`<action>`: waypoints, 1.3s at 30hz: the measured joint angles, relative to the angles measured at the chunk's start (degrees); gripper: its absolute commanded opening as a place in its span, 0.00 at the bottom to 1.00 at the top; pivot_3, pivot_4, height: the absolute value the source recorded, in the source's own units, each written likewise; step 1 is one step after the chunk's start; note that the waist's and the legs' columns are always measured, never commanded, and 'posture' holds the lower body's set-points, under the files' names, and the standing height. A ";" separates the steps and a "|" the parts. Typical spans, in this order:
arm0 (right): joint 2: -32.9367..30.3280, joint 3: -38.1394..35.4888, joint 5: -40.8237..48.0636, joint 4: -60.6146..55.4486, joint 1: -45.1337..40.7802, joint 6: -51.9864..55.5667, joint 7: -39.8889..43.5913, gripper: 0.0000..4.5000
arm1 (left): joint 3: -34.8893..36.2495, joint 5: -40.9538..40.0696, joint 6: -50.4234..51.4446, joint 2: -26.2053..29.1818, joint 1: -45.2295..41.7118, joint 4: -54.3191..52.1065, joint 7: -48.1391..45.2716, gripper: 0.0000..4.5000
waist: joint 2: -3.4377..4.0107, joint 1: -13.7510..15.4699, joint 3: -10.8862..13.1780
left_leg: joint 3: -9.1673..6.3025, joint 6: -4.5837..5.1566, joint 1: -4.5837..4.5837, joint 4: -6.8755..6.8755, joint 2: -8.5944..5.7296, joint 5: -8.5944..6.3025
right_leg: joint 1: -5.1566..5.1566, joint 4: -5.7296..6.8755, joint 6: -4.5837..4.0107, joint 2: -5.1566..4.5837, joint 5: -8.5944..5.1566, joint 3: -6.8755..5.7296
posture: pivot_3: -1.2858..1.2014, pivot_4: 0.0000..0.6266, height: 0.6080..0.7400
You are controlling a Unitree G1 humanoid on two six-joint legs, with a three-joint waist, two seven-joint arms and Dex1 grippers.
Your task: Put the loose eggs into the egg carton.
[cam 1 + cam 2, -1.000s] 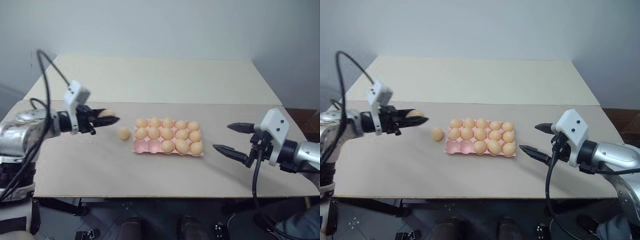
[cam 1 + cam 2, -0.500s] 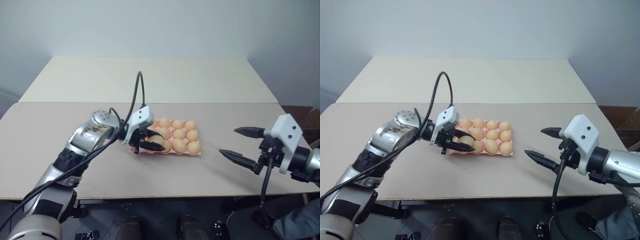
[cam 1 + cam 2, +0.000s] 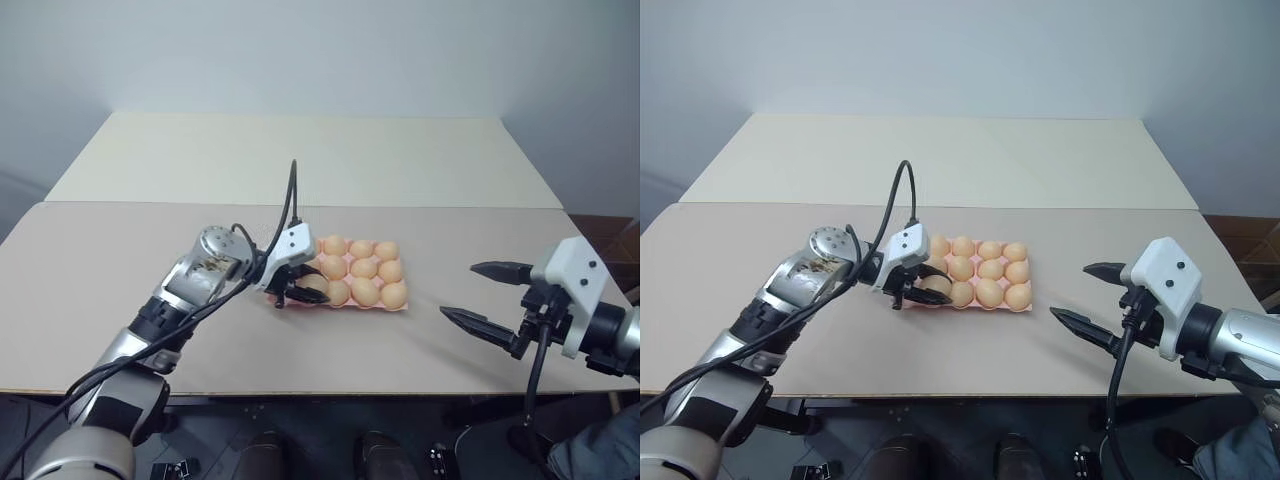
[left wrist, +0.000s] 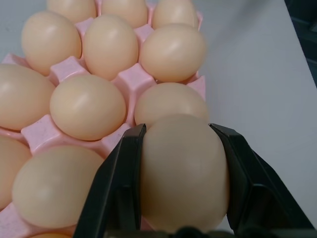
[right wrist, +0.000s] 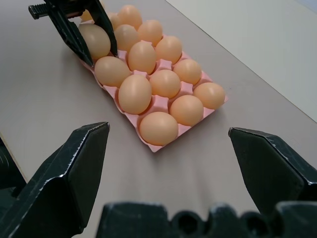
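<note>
The held egg sits low in the carton's front row, level with its neighbours; my left gripper should open its fingers.
The pink egg carton (image 3: 338,304) lies in the middle of the table, with pale orange eggs in most of its cups. My left gripper (image 3: 310,289) is shut on one loose egg (image 4: 184,171) and holds it low over the carton's near left corner, above the cups there. Its black fingers (image 5: 74,30) clamp the egg from both sides. A bit of another egg (image 5: 87,15) shows just beyond those fingers; whether it sits in a cup I cannot tell. My right gripper (image 3: 460,290) hangs open and empty to the right of the carton, well apart from it.
The carton rests on a beige tabletop (image 3: 200,340) whose front edge runs close below the arms. A lighter table (image 3: 300,150) adjoins it at the back. My left forearm and its cable (image 3: 290,190) cross the area left of the carton.
My left gripper has carried the egg rightward and down, from left of the carton to over its near left corner. The right gripper has stayed open and nearly still.
</note>
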 measured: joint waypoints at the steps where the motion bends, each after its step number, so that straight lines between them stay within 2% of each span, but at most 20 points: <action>1: -0.04 0.00 0.15 0.00 0.00 0.01 -0.07 1.00 | 0.00 0.42 -0.20 -0.14 -0.02 0.10 0.01 0.39 | 0.00 0.00 0.00 | 0.00 0.00 0.00 0.00 0.00 0.00 | 0.00 0.00 0.00 0.00 0.00 0.00 | 0.52 0.24 1.00; 5: -0.16 -0.02 0.60 -0.07 0.19 0.01 -0.29 1.00 | 0.02 1.01 -0.26 -0.29 -0.07 0.10 -0.17 0.39 | 0.00 0.03 0.00 | -0.01 0.00 0.01 0.00 0.00 0.00 | 0.01 0.00 0.00 -0.01 0.00 0.00 | 0.52 0.24 1.00; 13: -0.16 -0.03 1.73 -0.42 0.38 0.01 -1.45 1.00 | 2.20 0.21 0.96 0.58 -0.08 -0.51 -0.76 0.95 | 0.00 -0.03 0.00 | -0.02 0.00 0.01 0.00 0.01 0.00 | 0.00 0.03 0.00 0.00 0.00 -0.01 | 0.52 0.24 1.00; 14: -0.16 -0.04 1.81 -0.42 0.33 0.01 -1.56 1.00 | 2.92 -0.27 1.89 1.13 -0.11 -1.34 -1.02 0.99 | 0.00 -0.09 0.00 | -0.02 0.00 0.01 0.00 0.02 0.00 | 0.00 0.02 0.00 0.00 0.00 0.00 | 0.52 0.24 1.00; 20: -0.64 0.06 2.86 0.09 -1.79 0.00 -1.65 1.00 | 9.42 -4.56 7.01 6.39 -0.30 -7.25 -1.46 0.99 | 0.00 -0.18 0.00 | -0.03 0.00 0.04 0.00 0.03 0.00 | -0.01 0.04 0.00 0.01 0.00 0.00 | 0.52 0.24 1.00; 24: -0.92 0.85 3.36 1.15 -3.90 -0.05 -0.91 1.00 | 16.46 -9.30 11.06 11.49 1.60 -11.47 -1.44 0.99 | 0.01 -0.40 0.00 | -0.01 0.00 0.04 -0.02 0.05 0.00 | -0.02 0.03 0.01 0.01 -0.01 0.01 | 0.52 0.24 1.00; 28: -1.37 3.75 2.61 3.68 -6.05 -1.41 0.82 1.00 | 28.60 -13.27 8.02 17.39 13.79 -17.00 -1.73 0.99 | 0.03 -1.25 -0.02 | 0.02 0.00 0.14 -0.09 0.10 0.00 | -0.01 0.01 0.01 0.02 -0.01 0.07 | 0.52 0.24 1.00; 32: -1.46 6.05 1.33 5.59 -7.35 -2.75 2.35 1.00 | 40.11 -15.30 4.04 20.02 27.75 -20.88 -1.73 0.99 | 0.03 -1.19 -0.01 | 0.01 0.00 0.13 -0.08 0.10 0.00 | 0.00 0.00 0.01 -0.03 -0.01 0.04 | 0.52 0.24 1.00; 35: -1.49 7.39 0.09 7.24 -8.18 -4.29 3.54 1.00 | 52.52 -18.01 2.27 19.64 42.05 -24.97 -3.24 0.99 | 0.02 -1.34 0.00 | 0.07 -0.01 0.18 -0.09 0.16 0.00 | 0.02 -0.04 0.01 -0.05 -0.01 0.07 | 0.52 0.24 1.00; 37: -1.48 8.14 -0.79 8.21 -8.59 -4.94 3.87 1.00 | 56.75 -18.95 -0.31 17.34 46.99 -27.08 -2.89 0.99 | 0.03 -0.97 -0.01 | 0.07 -0.01 0.20 -0.10 0.15 0.00 | 0.04 -0.02 0.01 -0.15 -0.01 0.04 | 0.52 0.24 1.00; 39: -1.45 9.45 -1.21 8.95 -9.03 -5.72 4.59 1.00 | 58.05 -19.45 -2.54 15.48 51.32 -29.01 -2.26 0.99 | 0.03 -0.07 -0.01 | 0.06 -0.02 0.27 -0.06 0.08 0.00 | 0.12 0.00 -0.01 -0.14 0.00 0.00 | 0.52 0.24 1.00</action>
